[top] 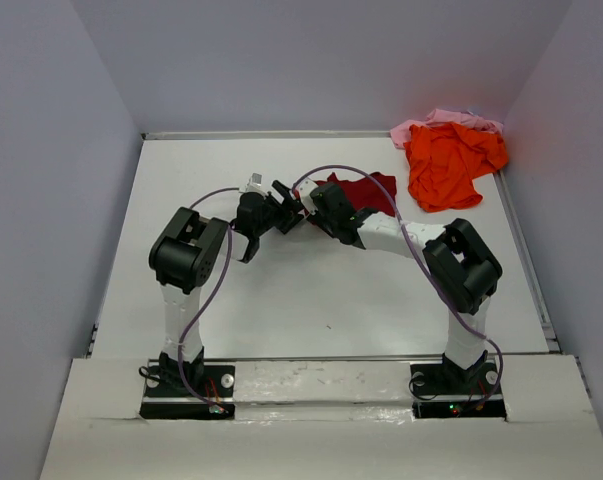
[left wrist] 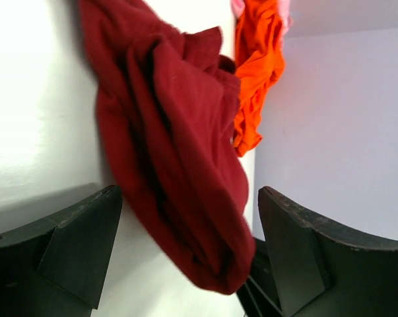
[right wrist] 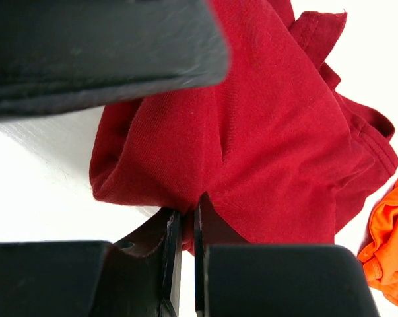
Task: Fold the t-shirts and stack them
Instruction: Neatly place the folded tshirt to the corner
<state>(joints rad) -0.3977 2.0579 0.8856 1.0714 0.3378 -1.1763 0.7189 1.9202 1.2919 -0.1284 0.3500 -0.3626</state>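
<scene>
The fingers of my left gripper only reach the edge of the fold in the top view. It isn't time to close on the maroon shirt's fold yet: my left gripper needs to first move about 4 cm to the right and about 3 cm down toward the fold.
The maroon t-shirt lies bunched at the middle back of the table. My right gripper is shut on its near edge; in the right wrist view the jaws pinch a fold of the red cloth. My left gripper is open just left of it; in the left wrist view the shirt's hanging end sits between its spread fingers. The orange t-shirt lies crumpled at the back right, on the pale pink t-shirt.
Grey walls enclose the white table on three sides. The orange shirt also shows in the left wrist view and the right wrist view. The two grippers are close together.
</scene>
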